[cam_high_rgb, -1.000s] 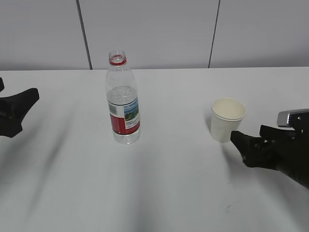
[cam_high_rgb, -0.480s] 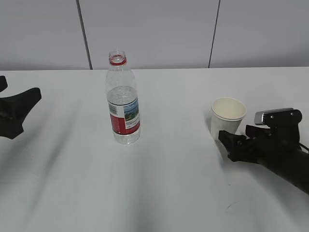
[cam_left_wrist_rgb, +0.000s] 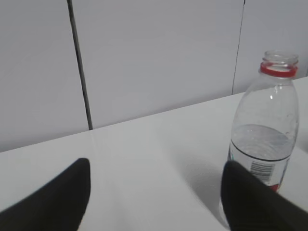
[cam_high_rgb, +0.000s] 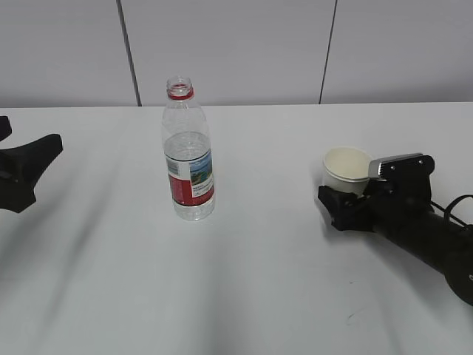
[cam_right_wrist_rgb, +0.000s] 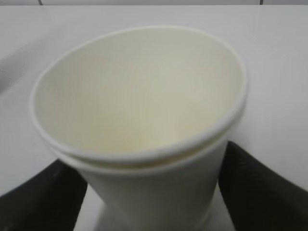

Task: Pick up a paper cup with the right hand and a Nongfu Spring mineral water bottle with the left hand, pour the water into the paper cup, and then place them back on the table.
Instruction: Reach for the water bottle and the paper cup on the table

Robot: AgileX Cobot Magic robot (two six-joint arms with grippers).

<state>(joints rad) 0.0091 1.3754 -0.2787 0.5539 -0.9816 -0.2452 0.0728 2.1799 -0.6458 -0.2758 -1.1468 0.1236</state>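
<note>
Next, my right gripper grabs the cup by its body (cam_high_rgb: pixel 341 185) (cam_right_wrist_rgb: pixel 154 192), so the paper cup's rim stays free to receive the water.
The paper cup (cam_high_rgb: pixel 344 164) stands upright on the white table (cam_high_rgb: pixel 251 288) at the right. My right gripper (cam_high_rgb: pixel 346 194) is open and reaches around it, one finger on each side at mid-height. In the right wrist view the cup (cam_right_wrist_rgb: pixel 139 91) fills the frame between the two black fingers of the gripper (cam_right_wrist_rgb: pixel 154 192), and its rim looks doubled. The uncapped water bottle (cam_high_rgb: pixel 188 159) stands left of centre, about half full. My left gripper (cam_high_rgb: pixel 43 170) is open and empty at the far left, well apart from the bottle. In the left wrist view the bottle (cam_left_wrist_rgb: pixel 264 139) shows beyond the right finger of the gripper (cam_left_wrist_rgb: pixel 156 192).
A grey panelled wall (cam_high_rgb: pixel 236 52) runs behind the table's far edge. A faint dark scuff (cam_high_rgb: pixel 353 316) marks the tabletop near the front right. The right arm's cable (cam_high_rgb: pixel 452 201) trails off to the right.
My right gripper has moved left and forward until its fingers straddle the paper cup. The left gripper, the bottle and the cup have stayed where they were.
</note>
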